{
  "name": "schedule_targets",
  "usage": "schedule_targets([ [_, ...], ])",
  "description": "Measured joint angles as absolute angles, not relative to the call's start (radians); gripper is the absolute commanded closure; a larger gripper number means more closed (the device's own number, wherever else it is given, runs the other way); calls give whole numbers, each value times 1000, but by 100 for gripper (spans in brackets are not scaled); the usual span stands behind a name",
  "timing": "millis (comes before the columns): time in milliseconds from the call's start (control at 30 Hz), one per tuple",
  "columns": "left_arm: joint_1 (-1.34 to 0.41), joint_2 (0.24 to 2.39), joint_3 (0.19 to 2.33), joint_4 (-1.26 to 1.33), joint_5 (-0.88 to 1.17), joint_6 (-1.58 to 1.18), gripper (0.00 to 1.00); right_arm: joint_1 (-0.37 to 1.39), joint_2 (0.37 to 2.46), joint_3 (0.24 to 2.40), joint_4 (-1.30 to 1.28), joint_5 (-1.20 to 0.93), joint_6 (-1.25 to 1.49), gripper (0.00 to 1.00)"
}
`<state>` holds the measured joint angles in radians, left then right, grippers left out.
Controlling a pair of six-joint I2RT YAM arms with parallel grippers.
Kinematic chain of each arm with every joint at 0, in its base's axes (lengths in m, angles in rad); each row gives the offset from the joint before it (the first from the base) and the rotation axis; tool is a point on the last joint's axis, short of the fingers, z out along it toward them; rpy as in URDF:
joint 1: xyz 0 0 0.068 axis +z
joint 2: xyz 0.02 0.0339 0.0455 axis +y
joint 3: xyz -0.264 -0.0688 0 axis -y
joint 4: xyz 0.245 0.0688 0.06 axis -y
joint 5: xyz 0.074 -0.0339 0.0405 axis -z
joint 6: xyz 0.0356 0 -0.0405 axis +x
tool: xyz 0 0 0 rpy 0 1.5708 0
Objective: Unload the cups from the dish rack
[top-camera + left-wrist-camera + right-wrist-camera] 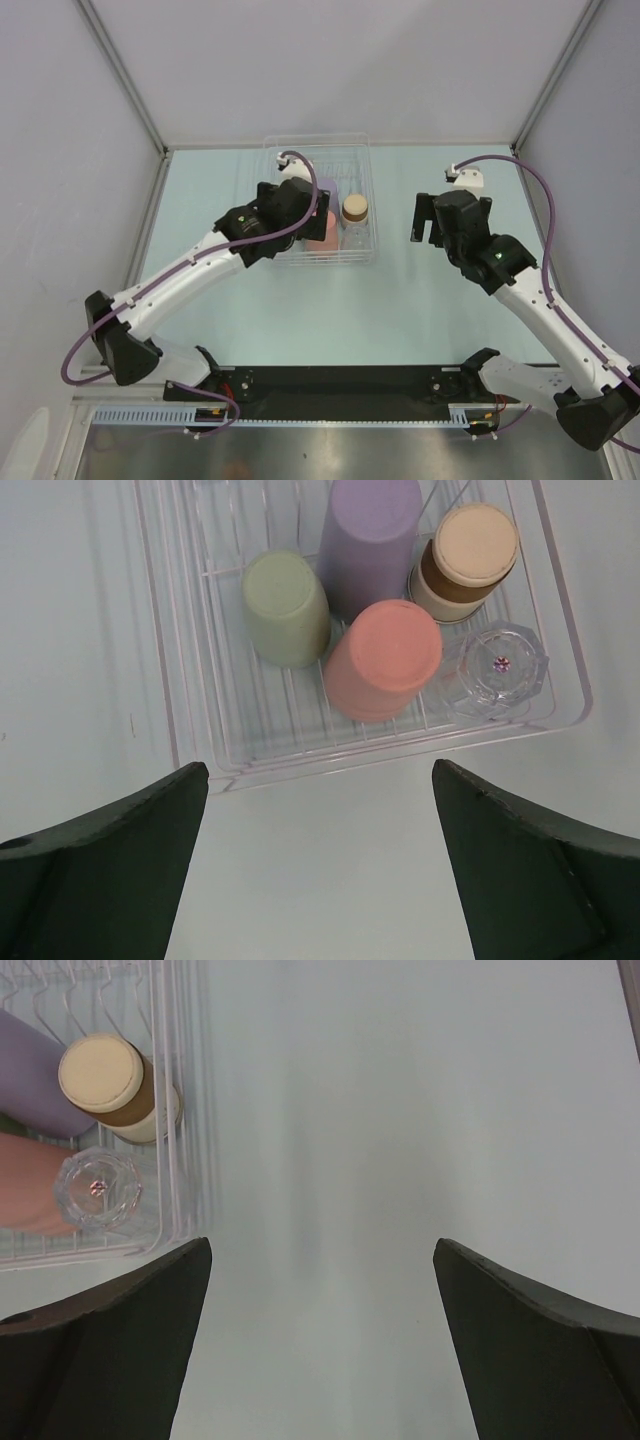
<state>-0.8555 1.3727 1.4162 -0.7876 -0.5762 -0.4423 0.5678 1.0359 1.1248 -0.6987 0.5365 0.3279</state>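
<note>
I need to grab the salmon-pink cup by its closed base with my left gripper next, so the cup's rim stays free for my right gripper to grab.
The dish rack [371,215] is a clear ribbed basket at mid-table. In the left wrist view the rack [190,690] holds upside-down cups: pale green [286,608], lavender [370,540], salmon-pink [385,660], a cork-topped one [470,555] and a clear faceted one [495,670]. My left gripper [318,766] hangs open high over the rack's near edge, nothing between its fingers. From above, the left gripper [285,205] hides the rack's left part. My right gripper [322,1242] is open over bare table right of the rack [185,1110]; from above the right gripper [452,215] stands apart from it.
Grey enclosure walls with metal posts [120,75] close the table on the left, far and right sides. Pale green tabletop [330,310] lies between the rack and the black arm-base rail [340,380] at the near edge.
</note>
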Motion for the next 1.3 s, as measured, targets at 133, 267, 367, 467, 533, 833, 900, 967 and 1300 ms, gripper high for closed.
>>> schedule_targets([
  [133,-834,1449,1459,-789,-563,-442,0,568,1037,1127,-702,530,328,0],
  [267,-810,1582,1559,-782,-555,-432,0,568,1036,1127,-702,523,329,0],
  [367,-797,1666,1614,-775,-537,-424,0,568,1036,1127,-707,522,329,0],
  [467,-786,1726,1657,-773,-511,-419,0,568,1038,1127,-715,522,329,0],
  [533,-778,1754,1679,-772,-492,-421,0,568,1038,1127,-722,523,329,0],
  [833,-754,1827,1707,-774,-448,-437,0,568,1037,1127,-736,525,330,0],
  [900,-752,1842,1708,-776,-439,-440,0,568,1037,1127,-739,528,332,0],
  [967,-752,1853,1708,-781,-434,-445,0,568,1037,1127,-742,531,333,0],
  [1300,-752,1880,1708,-796,-415,-456,3,568,1037,1126,-744,534,340,0],
])
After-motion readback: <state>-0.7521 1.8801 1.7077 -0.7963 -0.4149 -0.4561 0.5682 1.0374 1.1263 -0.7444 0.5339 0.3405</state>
